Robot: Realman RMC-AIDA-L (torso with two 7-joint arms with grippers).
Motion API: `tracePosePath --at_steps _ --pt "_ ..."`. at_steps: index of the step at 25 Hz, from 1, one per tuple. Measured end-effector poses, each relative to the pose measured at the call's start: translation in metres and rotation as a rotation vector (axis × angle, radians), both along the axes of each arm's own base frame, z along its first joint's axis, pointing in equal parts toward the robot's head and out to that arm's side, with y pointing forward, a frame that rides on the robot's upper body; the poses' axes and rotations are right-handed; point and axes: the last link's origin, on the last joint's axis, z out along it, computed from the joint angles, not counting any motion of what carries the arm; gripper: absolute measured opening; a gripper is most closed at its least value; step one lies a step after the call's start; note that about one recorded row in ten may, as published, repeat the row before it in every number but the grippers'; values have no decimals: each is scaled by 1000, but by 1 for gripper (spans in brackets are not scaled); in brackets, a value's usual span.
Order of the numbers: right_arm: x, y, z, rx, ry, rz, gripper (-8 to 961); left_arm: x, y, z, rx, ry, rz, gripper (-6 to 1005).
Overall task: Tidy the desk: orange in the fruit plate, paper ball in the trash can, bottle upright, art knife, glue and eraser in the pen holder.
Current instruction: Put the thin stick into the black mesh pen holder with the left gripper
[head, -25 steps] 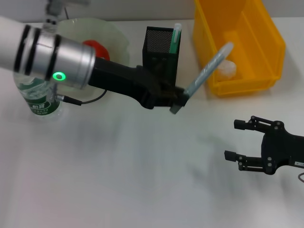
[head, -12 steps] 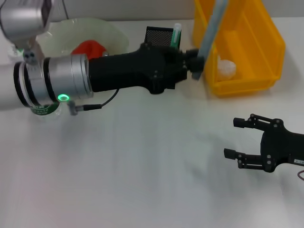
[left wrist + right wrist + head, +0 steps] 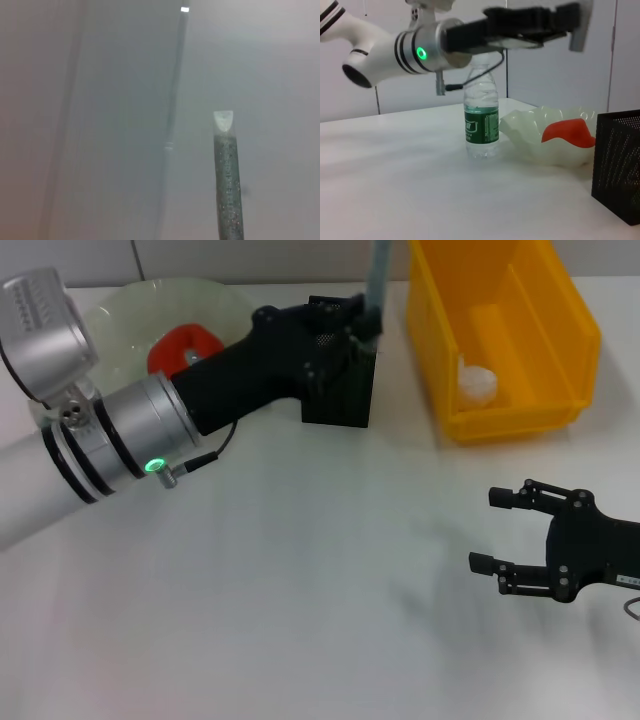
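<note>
The grey-blue stick (image 3: 378, 270) is hanging high above the pen holder's rim (image 3: 330, 302), so the left gripper should move it about 10 cm across, over the pen holder, and lower it about 4 cm before releasing it.
My left gripper (image 3: 368, 325) is shut on a long grey-blue stick, the art knife (image 3: 378, 272) by its look, held upright well above the height of the black mesh pen holder's rim, but not yet over the pen holder. The left wrist view shows only that stick (image 3: 227, 185) against a blank wall. The orange (image 3: 183, 345) lies in the pale green fruit plate (image 3: 130, 305). A paper ball (image 3: 478, 380) sits in the yellow trash can (image 3: 560, 350). In the right wrist view the bottle (image 3: 481, 122) stands upright beside the plate (image 3: 535, 145); the left arm hides it in the head view. My right gripper (image 3: 488, 530) rests open at the near right, holding nothing.
The left arm (image 3: 130, 435) stretches across the table's left half, over the plate's near rim. Pen holder (image 3: 620, 160) and trash can stand close together at the back.
The left arm swung the stick from over the trash can's edge back toward the pen holder and tipped it upright. The right arm has not moved.
</note>
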Motion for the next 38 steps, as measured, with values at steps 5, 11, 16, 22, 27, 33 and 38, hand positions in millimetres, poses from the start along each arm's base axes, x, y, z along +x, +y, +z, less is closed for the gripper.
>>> tracePosePath --at_steps 5,11,16,22,27,33,38 --pt "-1 0 -1 -1 2 3 816 -12 12 -9 201 -2 160 171" --pt "-2 1 -1 -1 4 5 816 -10 22 -23 284 48 237 172" --pt "-2 1 -2 -3 5 3 816 -6 30 -34 309 87 308 173" --pt "-1 2 -2 13 5 -13 816 -3 38 -49 305 163 375 174" --pt "5 4 5 121 30 -41 816 -3 37 -49 309 152 375 175" --pt "6 3 5 138 42 -50 816 -3 38 -48 312 149 384 176" --pt "6 3 4 149 47 -51 816 -6 40 -49 310 159 408 177"
